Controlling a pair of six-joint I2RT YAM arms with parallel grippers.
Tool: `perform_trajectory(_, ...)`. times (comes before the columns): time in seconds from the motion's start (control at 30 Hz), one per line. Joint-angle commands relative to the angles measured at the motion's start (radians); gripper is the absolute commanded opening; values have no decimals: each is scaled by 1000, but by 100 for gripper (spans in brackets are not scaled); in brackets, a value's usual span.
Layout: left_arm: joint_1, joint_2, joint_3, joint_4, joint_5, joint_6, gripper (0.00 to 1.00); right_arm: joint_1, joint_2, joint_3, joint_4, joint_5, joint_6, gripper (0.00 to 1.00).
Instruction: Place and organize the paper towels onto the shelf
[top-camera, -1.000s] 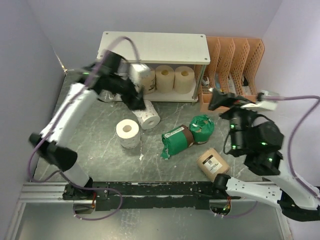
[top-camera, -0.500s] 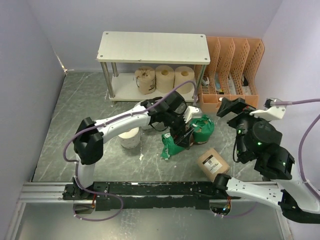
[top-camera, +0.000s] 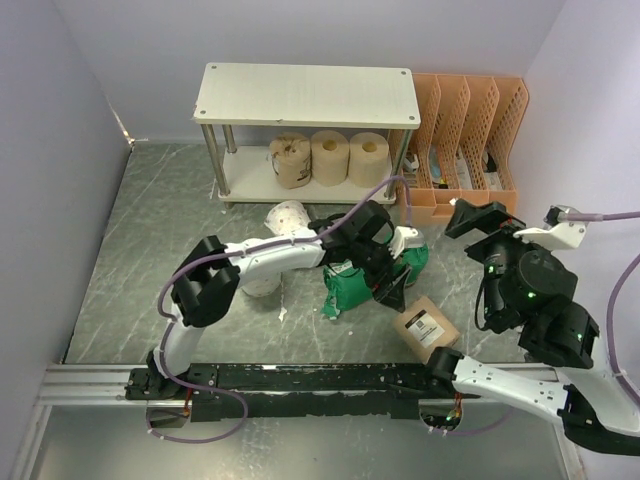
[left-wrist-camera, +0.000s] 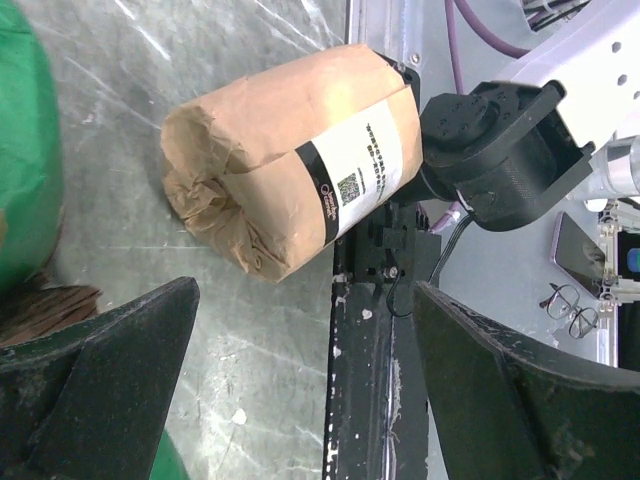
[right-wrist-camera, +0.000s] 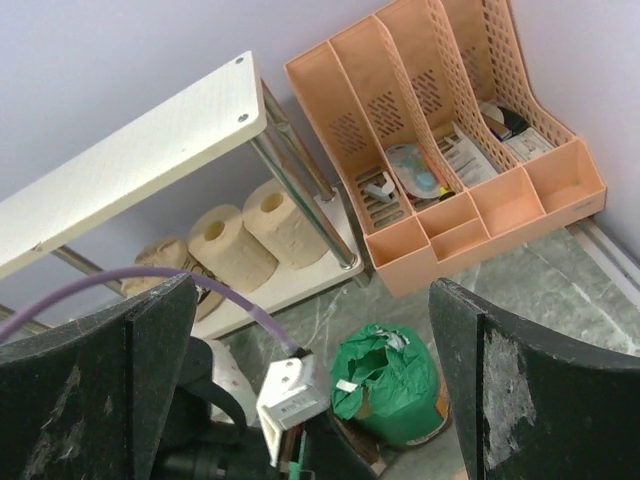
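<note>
The labelled brown roll's plain end needs to stay free to stand on the shelf (top-camera: 305, 95), so the robot's left gripper should grab the roll by its folded flap (top-camera: 406, 319) next.
The shelf (top-camera: 305, 95) stands at the back with three tan rolls (top-camera: 328, 157) on its lower board. They also show in the right wrist view (right-wrist-camera: 225, 245). The labelled brown roll (top-camera: 427, 328) lies near the front and shows in the upper middle of the left wrist view (left-wrist-camera: 290, 170). Two green-wrapped rolls (top-camera: 352, 285) (top-camera: 410, 255) lie mid-table. One white roll (top-camera: 290, 215) lies before the shelf. Another white roll (top-camera: 258, 283) is partly hidden by the left arm. My left gripper (top-camera: 392, 292) (left-wrist-camera: 310, 400) is open and empty, just short of the labelled roll. My right gripper (top-camera: 478, 218) (right-wrist-camera: 315, 400) is open and empty, raised above the right side.
An orange perforated file rack (top-camera: 465, 145) with small items stands right of the shelf and shows in the right wrist view (right-wrist-camera: 450, 150). The black rail (top-camera: 330, 378) runs along the near edge, close to the labelled roll. Walls close in on the left and right.
My left arm left a tan roll on the shelf's lower board and swung right and forward over the green rolls toward the labelled roll. The right arm drifted slightly right.
</note>
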Motion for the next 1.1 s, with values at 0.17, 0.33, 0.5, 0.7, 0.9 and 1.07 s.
perform_trajectory(0.17,-82,71,-13,94,-61,-12,99,-76,-64,63,16,-73,-129,100)
perform_trajectory(0.33,-83,116,16,77,-58,-1,100,-130,-113,104,-6,-140,-175,100)
perform_trajectory(0.5,-88,154,44,76,-57,-6,100,-150,-100,135,-70,-151,-178,100)
perform_trajectory(0.7,-90,192,83,86,-68,-3,100,-155,-119,124,-74,-161,-191,100)
perform_trajectory(0.9,-90,220,106,129,-9,-41,96,-155,-150,118,-84,-156,-209,100)
perform_trajectory(1.07,-90,230,114,158,77,-79,48,-155,-166,114,-100,-140,-215,100)
